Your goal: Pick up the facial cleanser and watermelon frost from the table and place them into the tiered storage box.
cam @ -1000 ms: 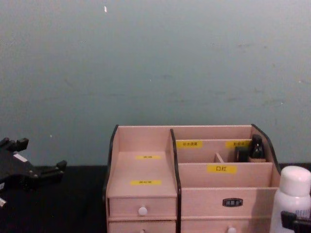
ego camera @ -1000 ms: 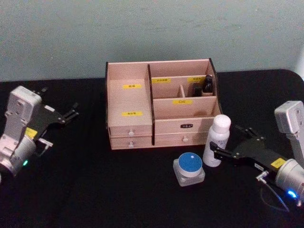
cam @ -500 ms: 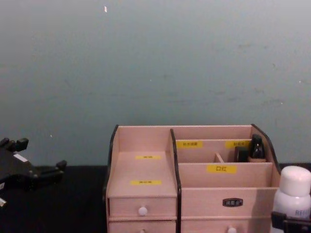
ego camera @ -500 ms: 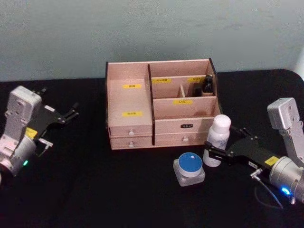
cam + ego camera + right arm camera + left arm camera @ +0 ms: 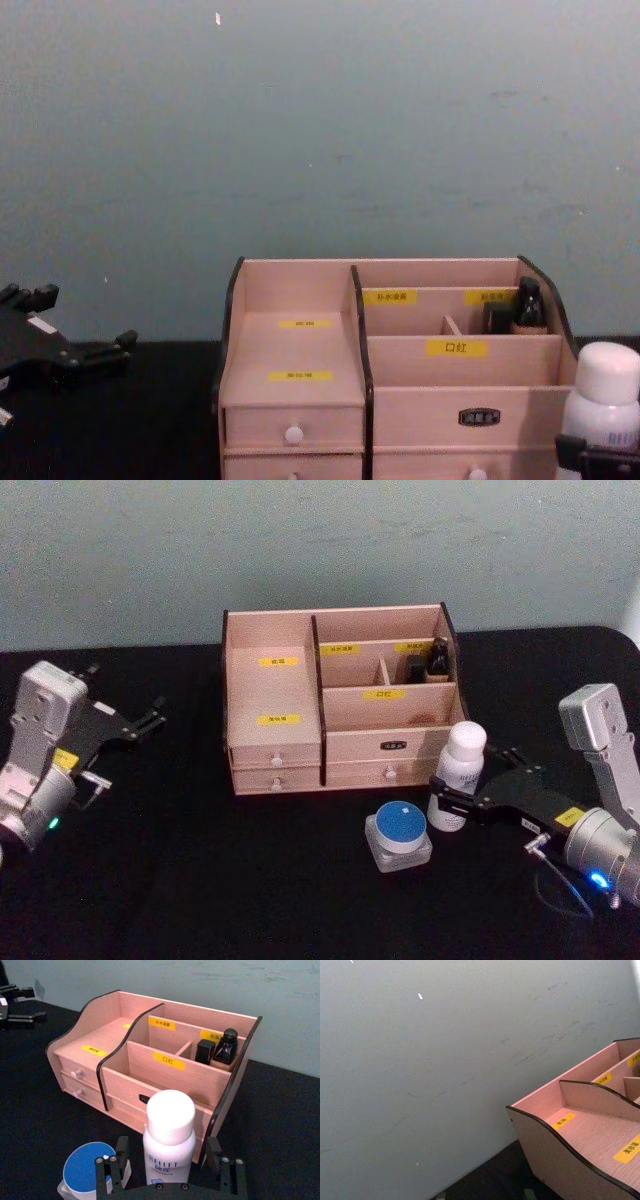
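Observation:
Next, my right gripper grabs the white bottle by its body [image 5: 598, 430] a little below the cap to set it into the tiered storage box [image 5: 460, 365].
The facial cleanser [image 5: 461, 775], a slim white bottle with a rounded cap, stands on the black table just in front of the tiered storage box's [image 5: 272, 690] right corner. My right gripper [image 5: 467, 780] is open, one finger on each side of the bottle's lower body with small gaps; the right wrist view shows the bottle [image 5: 169, 1135] between the fingers [image 5: 112, 1170]. The watermelon frost [image 5: 399, 835], a squat frosted jar with a blue lid, sits to the bottle's left and nearer me. My left gripper [image 5: 152, 715] hangs open at the far left.
A small dark bottle [image 5: 437, 657] and a dark tube stand in the box's back right compartment [image 5: 220, 1062]. The box's left stepped shelf [image 5: 300, 350] and front right compartment hold nothing. Black tabletop stretches left of the box; a grey wall is close behind.
My right gripper has slid forward and left, so its fingers now straddle the white bottle more deeply. The bottle, jar and left arm have stayed put.

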